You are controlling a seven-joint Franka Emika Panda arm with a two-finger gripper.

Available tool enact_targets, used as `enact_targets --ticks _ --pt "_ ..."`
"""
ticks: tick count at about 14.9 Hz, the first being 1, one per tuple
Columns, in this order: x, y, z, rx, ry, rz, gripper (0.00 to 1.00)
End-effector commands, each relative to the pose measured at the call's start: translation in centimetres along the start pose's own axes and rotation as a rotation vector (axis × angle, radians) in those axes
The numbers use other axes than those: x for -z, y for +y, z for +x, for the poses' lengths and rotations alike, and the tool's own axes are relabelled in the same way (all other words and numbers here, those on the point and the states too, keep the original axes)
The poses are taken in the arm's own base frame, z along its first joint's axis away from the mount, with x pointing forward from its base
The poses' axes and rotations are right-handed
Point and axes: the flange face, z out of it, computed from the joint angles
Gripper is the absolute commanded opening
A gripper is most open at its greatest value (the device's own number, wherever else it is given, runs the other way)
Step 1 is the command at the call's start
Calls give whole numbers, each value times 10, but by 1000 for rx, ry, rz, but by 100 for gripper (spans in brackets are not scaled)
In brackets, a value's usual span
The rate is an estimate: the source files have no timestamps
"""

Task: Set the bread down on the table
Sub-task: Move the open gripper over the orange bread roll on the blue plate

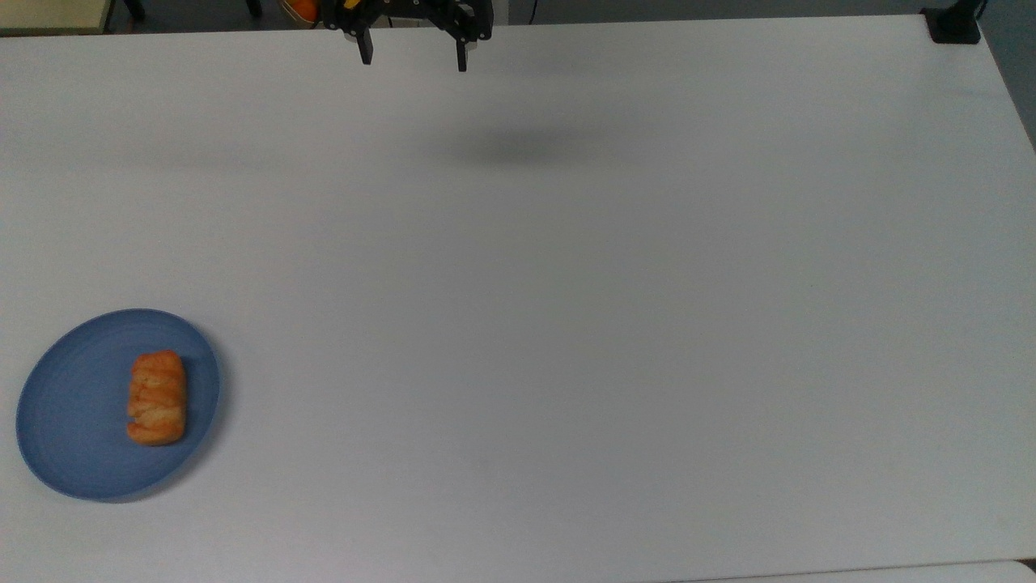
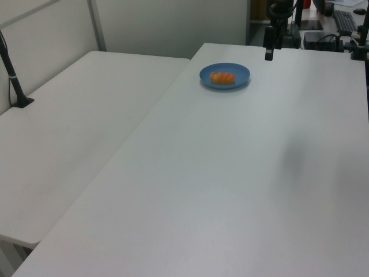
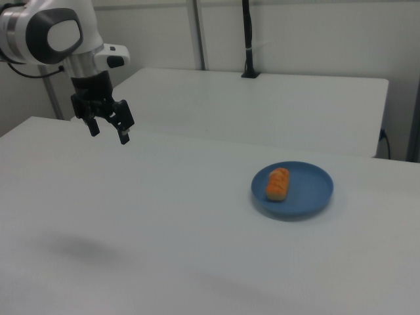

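Note:
The bread needs to move off its plate to the white table, so my gripper should grab the bread by one end (image 2: pixel 230 79) next.
The bread (image 1: pixel 156 397) is a small golden-orange roll lying on a round blue plate (image 1: pixel 65 421) near the top view's lower left corner. It also sits on the plate (image 2: pixel 239 72) in the left view as the bread (image 2: pixel 222 78), and in the right view as the bread (image 3: pixel 277 183) on the plate (image 3: pixel 312 187). My gripper (image 1: pixel 413 57) hangs high over the far edge of the white table (image 1: pixel 566 324), well away from the plate. Its fingers are spread apart with nothing between them. The gripper (image 3: pixel 109 130) hovers above the table's left part in the right view.
A second white table (image 3: pixel 262 105) adjoins behind in the right view, with a black post (image 3: pixel 248 39) standing on it. A black clamp (image 1: pixel 953 24) sits at the table's far right corner in the top view. Desks with equipment (image 2: pixel 337 29) lie beyond.

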Motion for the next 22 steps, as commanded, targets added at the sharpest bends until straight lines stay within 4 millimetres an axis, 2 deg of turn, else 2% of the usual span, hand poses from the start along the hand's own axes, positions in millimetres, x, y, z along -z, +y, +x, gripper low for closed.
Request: enact_targets --ticks 1,6,9,12,17,18,20,22 --pt "5 1 -6 24 -15 7 100" --pt "9 8 -5 10 -4 9 100" --pt "18 28 3 -19 31 8 100" --pt "17 71 27 -16 100 -1 100" --pt "-9 144 76 -83 277 -42 100" --pt "-19 164 87 -75 322 -62 100" --pt "-37 191 99 -47 380 -97 100" --pt "-65 215 111 -21 427 -129 100"
